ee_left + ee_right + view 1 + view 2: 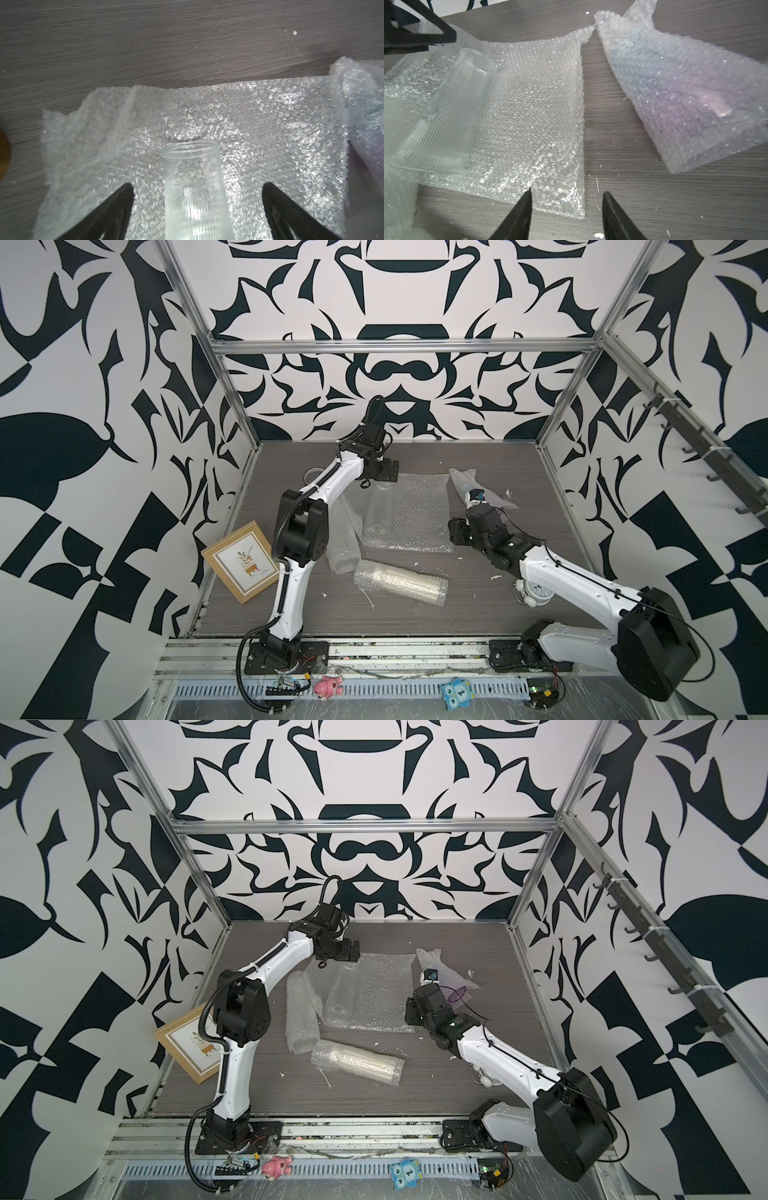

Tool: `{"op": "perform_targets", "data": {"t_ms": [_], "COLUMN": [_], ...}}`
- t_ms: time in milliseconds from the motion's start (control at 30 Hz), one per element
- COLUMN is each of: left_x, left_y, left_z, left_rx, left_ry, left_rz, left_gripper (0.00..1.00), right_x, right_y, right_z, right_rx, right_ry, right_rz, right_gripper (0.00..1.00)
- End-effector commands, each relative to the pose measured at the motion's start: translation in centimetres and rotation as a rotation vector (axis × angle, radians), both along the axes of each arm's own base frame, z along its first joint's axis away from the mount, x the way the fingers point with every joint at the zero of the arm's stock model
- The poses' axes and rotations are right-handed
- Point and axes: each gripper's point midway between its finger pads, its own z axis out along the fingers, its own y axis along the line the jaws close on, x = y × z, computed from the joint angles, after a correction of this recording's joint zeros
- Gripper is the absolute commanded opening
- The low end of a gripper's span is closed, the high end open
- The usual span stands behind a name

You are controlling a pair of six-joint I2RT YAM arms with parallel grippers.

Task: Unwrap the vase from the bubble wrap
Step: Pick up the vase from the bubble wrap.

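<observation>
I will next set the vase upright: my left gripper will grip its sides near the vase's opening and leave the vase's base free.
A clear ribbed glass vase (379,514) (341,992) lies bare on its side on a flat sheet of bubble wrap (415,506) (380,990), mouth toward the back wall. My left gripper (384,480) (197,185) is open and straddles the vase (193,187) near its mouth, a wide gap on each side. The right gripper (454,531) (568,191) is open just above the sheet's near right corner (571,203) with nothing between its fingers. In the right wrist view the vase (446,116) rests at the sheet's (533,116) left side.
A rolled bubble wrap tube (343,541) lies left of the sheet and a wrapped roll (401,583) in front of it. A wrapped bluish-purple package (463,485) (685,99) lies to the right. A picture frame (243,560) leans at the left edge; a white alarm clock (534,593) sits under the right arm.
</observation>
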Motion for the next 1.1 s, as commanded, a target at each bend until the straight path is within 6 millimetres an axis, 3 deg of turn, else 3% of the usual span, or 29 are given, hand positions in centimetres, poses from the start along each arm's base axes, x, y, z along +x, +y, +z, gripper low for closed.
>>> {"op": "perform_targets", "data": {"t_ms": [0, 600, 1000, 1067], "left_x": [-0.8, 0.1, 0.3, 0.4], "left_y": [0.5, -0.3, -0.7, -0.6], "left_z": [-1.5, -7.4, -9.4, -9.3], "left_rx": [0.11, 0.267, 0.272, 0.272], "left_ry": [0.051, 0.149, 0.179, 0.176], "left_rz": [-0.014, -0.009, -0.024, -0.026], "left_gripper": [1.0, 0.93, 0.86, 0.8], "right_x": [0.3, -1.1, -1.1, -1.1], "right_y": [0.7, 1.3, 1.4, 1.4], "right_z": [2.3, 0.1, -0.6, -0.4], "right_rx": [0.019, 0.019, 0.02, 0.022], "right_ry": [-0.045, 0.039, 0.051, 0.045], "right_rz": [0.018, 0.063, 0.062, 0.063], "right_gripper": [0.56, 0.55, 0.54, 0.54]}}
